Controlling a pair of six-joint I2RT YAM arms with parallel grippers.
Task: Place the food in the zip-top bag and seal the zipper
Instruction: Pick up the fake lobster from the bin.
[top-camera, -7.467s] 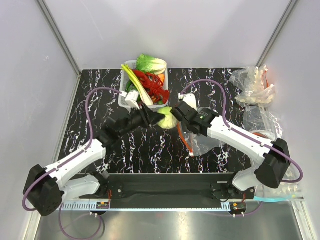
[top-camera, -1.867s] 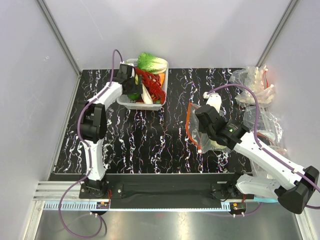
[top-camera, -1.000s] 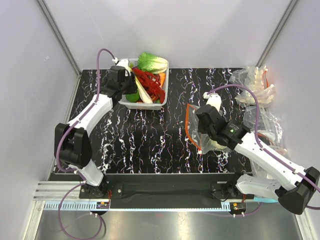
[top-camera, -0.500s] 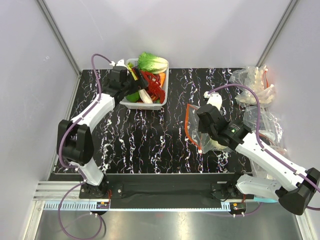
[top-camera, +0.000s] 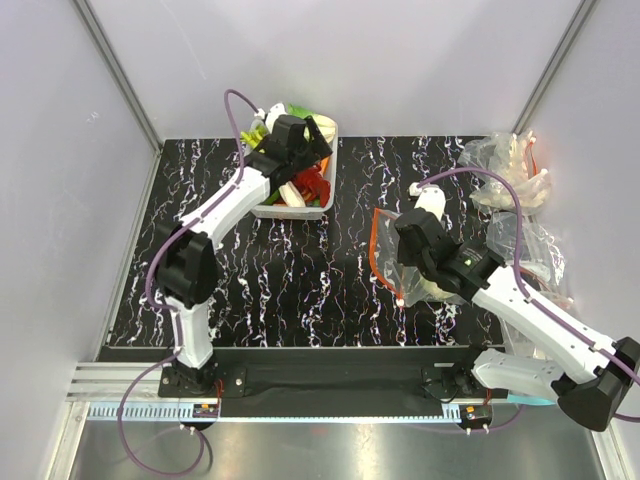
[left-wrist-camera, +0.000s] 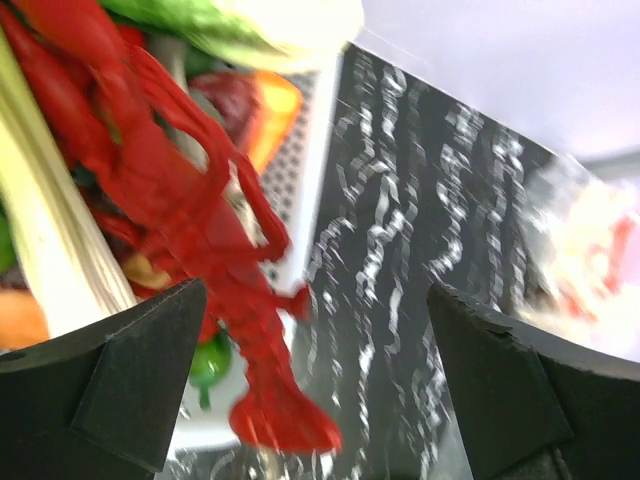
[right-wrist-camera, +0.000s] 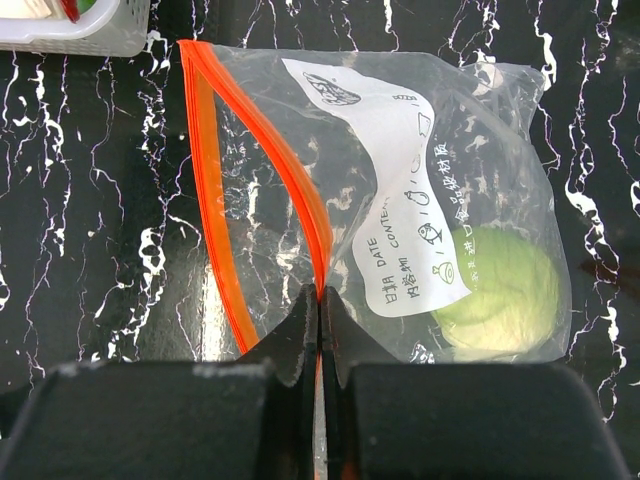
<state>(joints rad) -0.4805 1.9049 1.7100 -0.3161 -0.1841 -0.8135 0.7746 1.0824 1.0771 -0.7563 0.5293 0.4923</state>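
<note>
My left gripper grabs the red lobster around its middle next, ahead of the tail (top-camera: 313, 181), so the claw end stays free to enter the zip-top bag (top-camera: 385, 255).
The red lobster (left-wrist-camera: 170, 200) lies in the white basket (top-camera: 290, 212), its tail over the right rim. My left gripper (left-wrist-camera: 315, 400) hovers open above it, nothing between its fingers (left-wrist-camera: 120, 370); from the top it (top-camera: 305, 150) is over the basket's far part. The zip-top bag (right-wrist-camera: 400, 120) lies flat at centre right with the pale green cabbage (right-wrist-camera: 500, 290) inside. My right gripper (right-wrist-camera: 320, 295) is shut on the upper lip of the orange zipper (right-wrist-camera: 300, 200), holding the mouth agape. In the top view the bag (top-camera: 385, 255) shows left of that gripper (top-camera: 398, 265).
The basket also holds a leafy bok choy (left-wrist-camera: 230, 25), a white-stalked leek (left-wrist-camera: 50, 250) and an orange piece (left-wrist-camera: 270, 110). A wrinkly clear plastic heap (top-camera: 505, 175) and more clear bags (top-camera: 525, 245) sit at the right edge of the black marbled table (top-camera: 280, 280).
My left gripper has opened wide and swung from the basket's left rim across to above its right side. The right gripper has kept its hold on the zipper while rising and shifting a little.
</note>
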